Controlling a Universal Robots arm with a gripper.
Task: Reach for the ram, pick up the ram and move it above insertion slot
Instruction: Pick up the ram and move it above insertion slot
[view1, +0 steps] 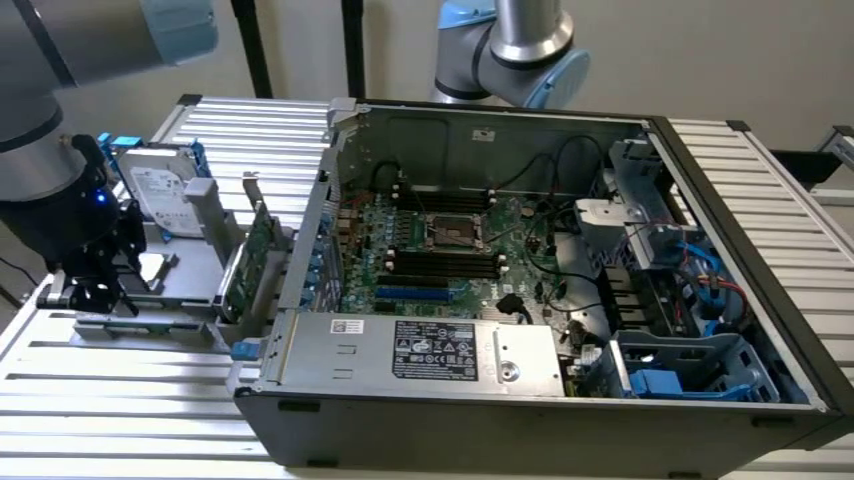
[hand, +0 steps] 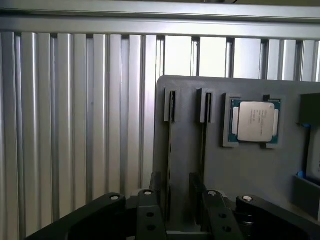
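Observation:
My gripper picks up the ram by the middle of its upper long edge (view1: 143, 322) next. Grey holder posts enclose both ends of the ram.
In the wrist view two ram sticks stand edge-on in the slots of a grey holder (hand: 240, 170): one ram stick (hand: 170, 150) and a second (hand: 204, 145) beside it. My gripper (hand: 182, 202) hangs over the near end of the holder, open, with one dark finger (hand: 150, 212) on each side of the first stick's line; I cannot tell if it touches. In the exterior view the gripper (view1: 94, 295) is low over this holder, at the exterior view's left of the open computer case (view1: 534, 410). The black memory slots (view1: 447, 265) lie on the motherboard.
A processor chip (hand: 255, 121) sits in the holder beside the sticks. A hard drive (view1: 160, 190) and a green expansion card (view1: 247, 262) stand between the gripper and the case wall. A power supply (view1: 414, 350) fills the case's front. Ribbed aluminium table all around.

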